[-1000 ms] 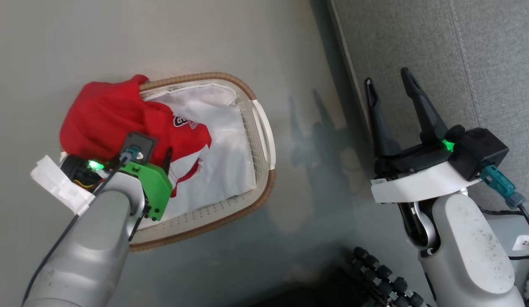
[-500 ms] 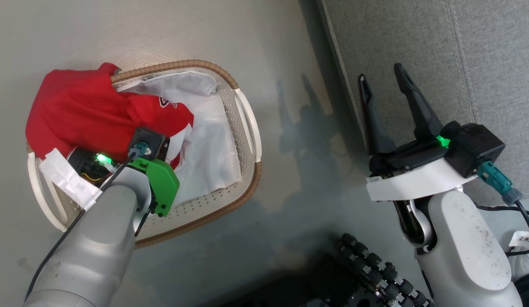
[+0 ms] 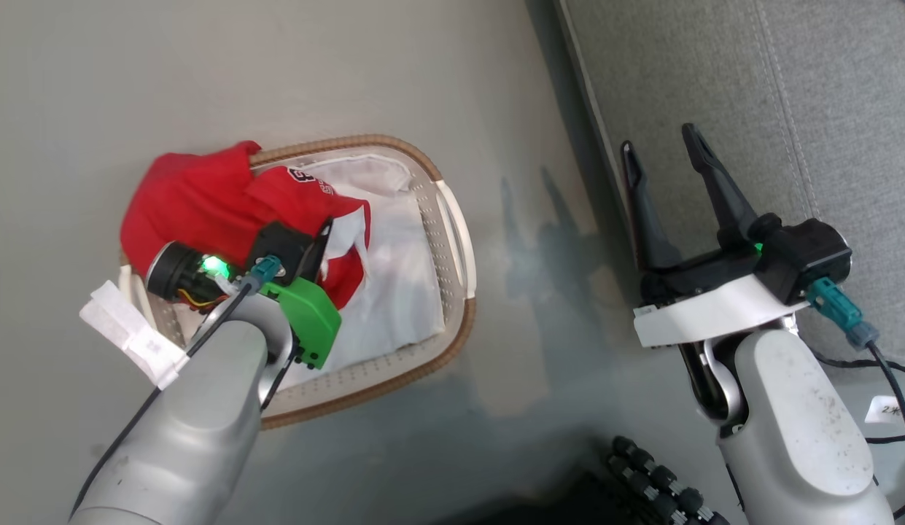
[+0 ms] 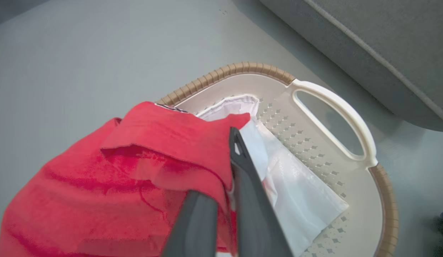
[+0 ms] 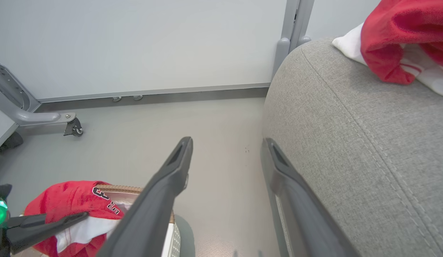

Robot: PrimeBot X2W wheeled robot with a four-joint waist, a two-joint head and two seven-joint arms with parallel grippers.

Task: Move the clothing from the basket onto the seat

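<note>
My right gripper grips the red garment by its white-trimmed fold [image 3: 351,229] next, to move the clothing onto the seat [image 3: 751,87].
A red garment with white trim [image 3: 204,211] lies bunched over the left end of the oval white basket [image 3: 452,233], partly spilling over its brown rim. My left gripper [image 3: 319,240] reaches down into the basket and is shut on a fold of this clothing [image 4: 164,142]; the cloth covers one fingertip of the gripper [image 4: 226,160]. A second red-and-white garment [image 5: 396,35] lies on the grey seat [image 5: 350,142]. My right gripper [image 3: 663,157] hangs open and empty over the seat's [image 3: 751,87] rounded edge, well right of the basket.
The white liner [image 4: 296,200] covers the basket's floor. Grey floor [image 3: 540,292] separates basket and seat. A wheeled metal frame's caster [image 5: 73,126] stands by the far wall. Black rollers of my base [image 3: 656,481] show at the bottom.
My left gripper's fingers have closed on the red garment in the basket. The head camera has shifted, so the whole picture moved. The right gripper stays open as before.
</note>
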